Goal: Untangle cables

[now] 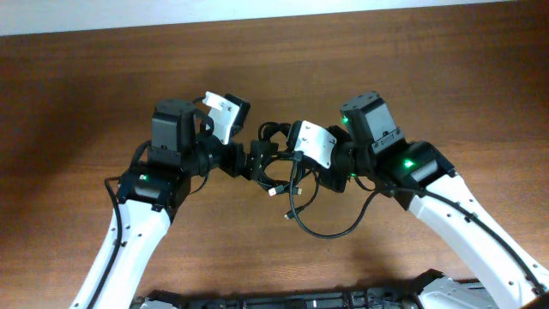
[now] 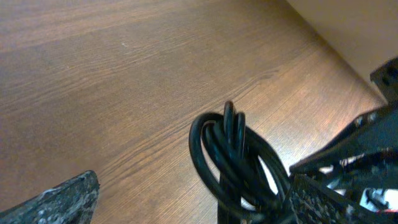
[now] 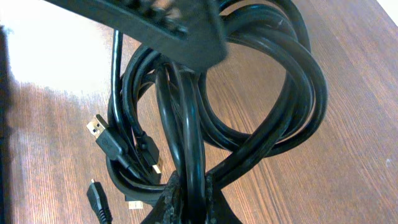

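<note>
The left gripper grabs the coil's bundled loops next and leaves the plugs dangling free, so the right gripper is able to untangle pieces of cable.
The cables (image 1: 274,131) hang as a tangled black coil between my two grippers at the table's middle. My right gripper (image 3: 194,198) is shut on one strand of the coil (image 3: 273,93), with small plugs (image 3: 96,129) dangling to the left. My left gripper (image 2: 193,208) stands wide open. The coil (image 2: 230,155) rises between its fingers, close to the right finger (image 2: 317,199) and well away from the left one (image 2: 65,199). Seen from overhead, the left gripper (image 1: 260,161) faces the right gripper (image 1: 288,163) closely.
The brown wooden table (image 1: 77,86) stretches around both arms. A pale wall strip (image 1: 274,9) runs along the table's far edge. A dark fixture (image 1: 300,300) lies at the front edge between the arm bases.
</note>
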Controlling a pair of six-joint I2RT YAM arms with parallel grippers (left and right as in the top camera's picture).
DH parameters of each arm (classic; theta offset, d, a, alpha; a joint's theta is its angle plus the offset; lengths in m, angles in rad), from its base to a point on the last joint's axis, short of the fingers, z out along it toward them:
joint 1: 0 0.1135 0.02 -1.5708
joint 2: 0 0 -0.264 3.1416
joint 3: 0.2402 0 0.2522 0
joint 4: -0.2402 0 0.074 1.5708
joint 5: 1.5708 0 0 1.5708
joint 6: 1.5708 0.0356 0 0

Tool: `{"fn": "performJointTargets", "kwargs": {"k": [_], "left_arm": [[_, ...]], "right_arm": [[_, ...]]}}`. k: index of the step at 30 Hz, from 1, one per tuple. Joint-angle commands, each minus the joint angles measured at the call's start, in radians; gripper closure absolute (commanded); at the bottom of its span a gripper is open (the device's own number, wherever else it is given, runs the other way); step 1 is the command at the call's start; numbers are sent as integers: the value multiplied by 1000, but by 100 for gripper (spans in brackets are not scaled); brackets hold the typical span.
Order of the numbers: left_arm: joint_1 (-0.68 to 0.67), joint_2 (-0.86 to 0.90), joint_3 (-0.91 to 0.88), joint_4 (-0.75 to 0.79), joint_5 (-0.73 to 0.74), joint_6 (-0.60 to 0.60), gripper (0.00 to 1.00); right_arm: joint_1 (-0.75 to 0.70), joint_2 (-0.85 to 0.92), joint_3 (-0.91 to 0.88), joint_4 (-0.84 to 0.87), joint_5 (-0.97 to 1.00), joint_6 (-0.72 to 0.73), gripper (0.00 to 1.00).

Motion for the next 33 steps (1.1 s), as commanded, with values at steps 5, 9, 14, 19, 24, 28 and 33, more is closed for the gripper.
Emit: {"fn": "performJointTargets", "kwargs": {"k": [5, 9, 14, 19, 24, 28, 33], "left_arm": [[-45, 0, 18, 4, 9, -77, 8], [-53, 0, 18, 4, 10, -77, 40], [-53, 0, 18, 4, 9, -77, 93], [-52, 0, 18, 4, 8, -77, 100], [-51, 0, 18, 4, -14, -76, 100], [-49, -1, 18, 13, -38, -69, 100], [-49, -10, 18, 55, -26, -51, 100]], "right_arm": [[48, -27, 28, 96, -27, 15, 96], [48, -27, 27, 95, -27, 15, 96], [48, -27, 27, 92, -27, 15, 96], [48, -27, 27, 85, -27, 15, 95], [48, -27, 29, 64, 4, 15, 1], [48, -32, 29, 10, 96, 19, 1], [46, -32, 30, 20, 388, 241, 1]]}}
